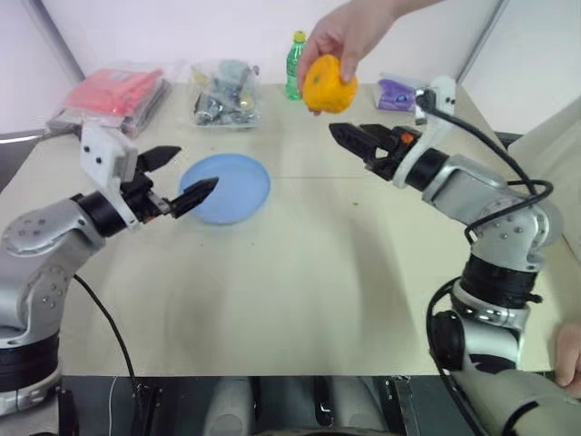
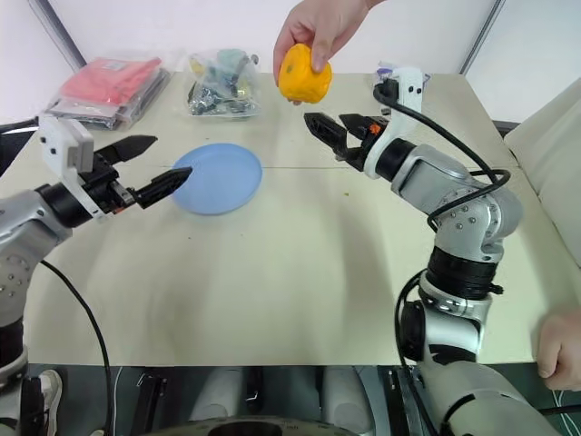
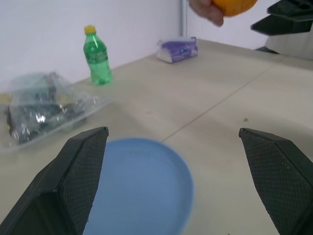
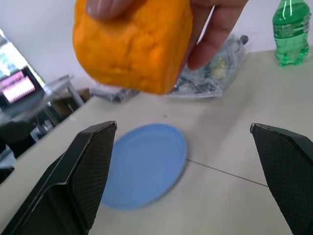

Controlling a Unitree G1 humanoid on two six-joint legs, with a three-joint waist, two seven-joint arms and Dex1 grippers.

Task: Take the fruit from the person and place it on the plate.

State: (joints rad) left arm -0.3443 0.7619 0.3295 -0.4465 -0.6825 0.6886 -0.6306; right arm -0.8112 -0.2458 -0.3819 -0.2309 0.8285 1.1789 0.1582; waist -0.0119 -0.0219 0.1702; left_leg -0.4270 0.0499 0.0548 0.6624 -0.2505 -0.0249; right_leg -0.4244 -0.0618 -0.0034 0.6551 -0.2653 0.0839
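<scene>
My right gripper needs to move about 4 cm toward the fruit and rise about 3 cm before it closes. The orange fruit [image 1: 329,84] hangs above my right gripper's fingers, so they would miss it if I closed now.
A person's hand [image 1: 349,32] holds the orange fruit [image 1: 329,84] in the air over the far middle of the table. My right gripper [image 1: 349,141] is open, pointing toward the fruit from just below and to its right, without touching it. In the right wrist view the fruit [image 4: 132,44] hangs close above the gap between the black fingers [image 4: 93,161]. The light-blue plate [image 1: 227,188] lies flat on the table, left of centre. My left gripper [image 1: 192,171] is open and hovers at the plate's left rim with nothing in it.
Along the far edge stand a green bottle [image 1: 296,62], a clear bag of small items [image 1: 222,91], a red packet [image 1: 113,91] and a purple tissue pack [image 1: 397,94]. Another hand [image 1: 570,354] rests at the table's near right edge.
</scene>
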